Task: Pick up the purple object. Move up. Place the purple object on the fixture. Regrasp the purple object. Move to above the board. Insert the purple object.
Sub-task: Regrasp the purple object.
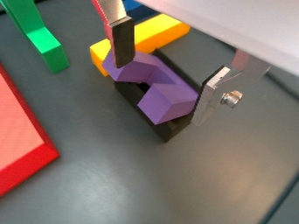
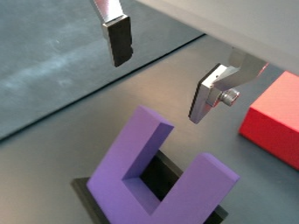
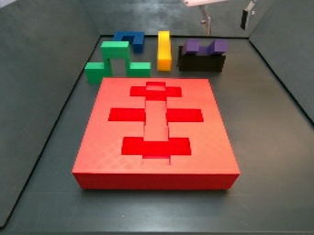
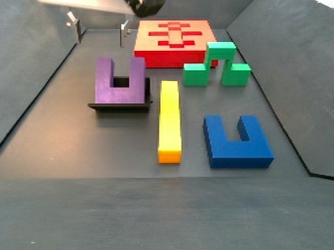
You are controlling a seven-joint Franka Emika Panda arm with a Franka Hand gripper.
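Observation:
My gripper grabs the purple object by one prong [image 1: 167,102] next, to insert the object into the red board.
The purple object [image 1: 152,87] is a U-shaped block that rests on the black fixture [image 1: 170,131] with its prongs up. It shows in both side views [image 3: 204,47] [image 4: 119,80] and in a wrist view [image 2: 152,171]. My gripper [image 1: 166,74] is open and empty, and hangs above the purple object without touching it. Its silver fingers [image 2: 117,39] stand wide apart, one on each side. In both side views the gripper [image 3: 229,13] [image 4: 104,16] is near the frame's upper edge. The red board [image 3: 105,138] with bright cut-outs lies flat near the fixture [image 3: 203,64].
A long yellow bar [image 4: 169,119] lies beside the fixture [image 4: 117,105]. A blue U-shaped block [image 4: 237,140] lies beyond the bar. Green blocks [image 4: 216,63] stand between them and the board [image 4: 146,57]. Dark walls enclose the floor.

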